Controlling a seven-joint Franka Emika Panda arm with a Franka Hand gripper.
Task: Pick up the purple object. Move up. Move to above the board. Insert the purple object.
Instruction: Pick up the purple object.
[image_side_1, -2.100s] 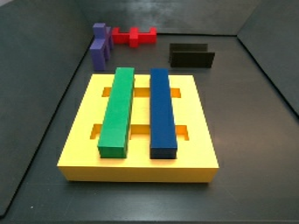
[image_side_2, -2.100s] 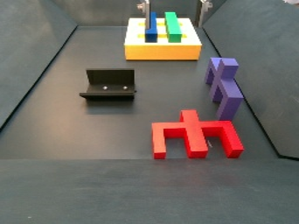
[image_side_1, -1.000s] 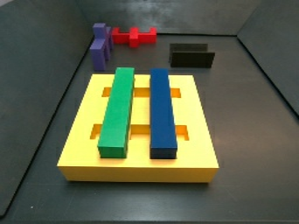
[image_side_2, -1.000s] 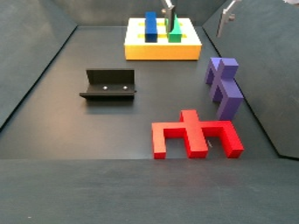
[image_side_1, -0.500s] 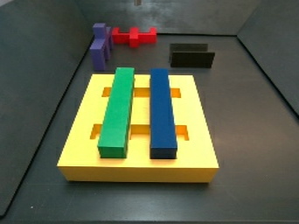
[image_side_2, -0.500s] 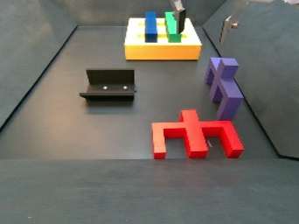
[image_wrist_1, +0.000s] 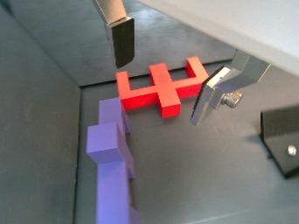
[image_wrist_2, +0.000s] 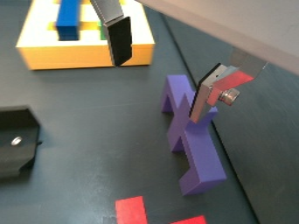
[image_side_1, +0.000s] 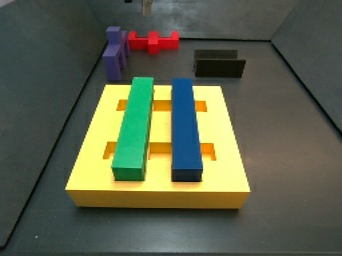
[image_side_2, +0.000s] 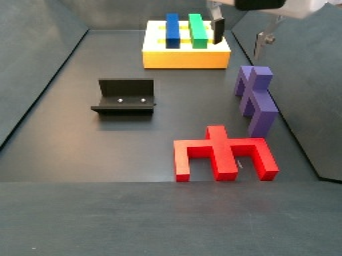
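Note:
My gripper grabs the purple object by its central post (image_wrist_1: 105, 143) next, since its outer legs stay free to slot into the board.
The purple object (image_side_2: 257, 98) lies on the dark floor by the side wall, also seen in a side view (image_side_1: 115, 52) and in both wrist views (image_wrist_1: 111, 157) (image_wrist_2: 193, 140). My gripper (image_side_2: 241, 32) hangs open in the air above the floor between the board (image_side_2: 187, 58) and the purple object, nothing between its fingers (image_side_2: 215, 25). One wrist view shows the gripper (image_wrist_1: 167, 66) (image_wrist_2: 162, 70) with one silver finger (image_wrist_2: 205, 101) over the purple object's end. The yellow board (image_side_1: 160, 190) carries a green bar (image_side_1: 134, 125) and a blue bar (image_side_1: 187, 125).
A red piece (image_side_2: 225, 153) lies beyond the purple object, away from the board, also in a wrist view (image_wrist_1: 158, 86). The dark fixture (image_side_2: 124, 97) (image_side_1: 221, 64) stands on the floor across from them. Grey walls close in the floor.
The gripper has travelled from above the board toward the purple object and come lower, staying open. The pieces on the floor have not moved.

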